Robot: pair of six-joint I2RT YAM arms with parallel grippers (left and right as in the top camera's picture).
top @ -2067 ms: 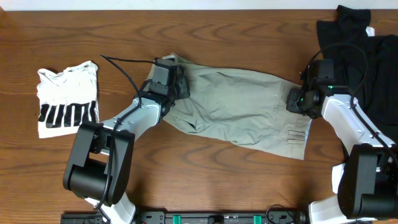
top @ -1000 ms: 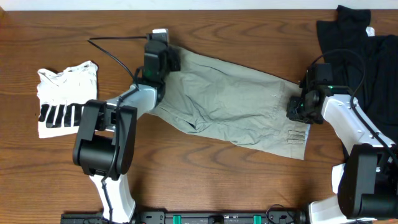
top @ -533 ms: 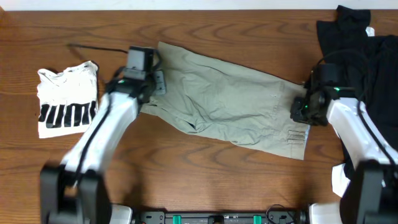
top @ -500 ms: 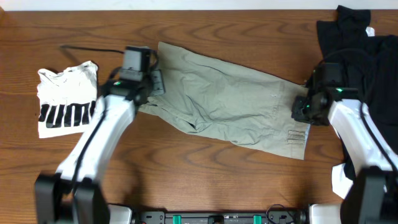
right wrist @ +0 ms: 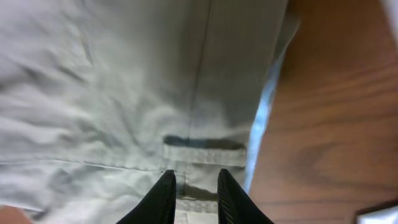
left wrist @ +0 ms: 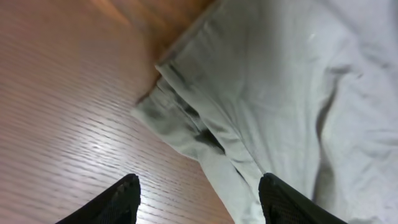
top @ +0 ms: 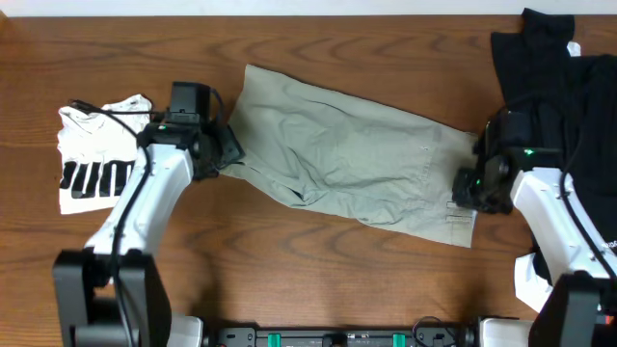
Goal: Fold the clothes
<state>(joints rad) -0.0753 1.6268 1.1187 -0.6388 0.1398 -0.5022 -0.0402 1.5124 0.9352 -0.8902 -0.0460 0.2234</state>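
I should next grab the folded edge of the shorts with my left gripper, at the shorts' end away from the loop, to pull that end toward me.
The clothes, light khaki-grey shorts, lie spread flat and slanted across the middle of the table. My left gripper sits at their left end, open wide. In the left wrist view the shorts' folded edge lies ahead of the left gripper, with nothing held. My right gripper rests over the shorts' right end. The right wrist view shows a seam and a loop of the shorts flat under the right gripper, whose jaws stand narrowly apart with no cloth pinched.
A small white tee with black bars lies at the far left, just behind my left arm. Black garments are heaped at the back right, next to my right arm. Bare wood lies in front of the shorts.
My left gripper opened, let go of the shorts' left end, and drew back left and toward the front. My right gripper slid toward the front along the right edge.
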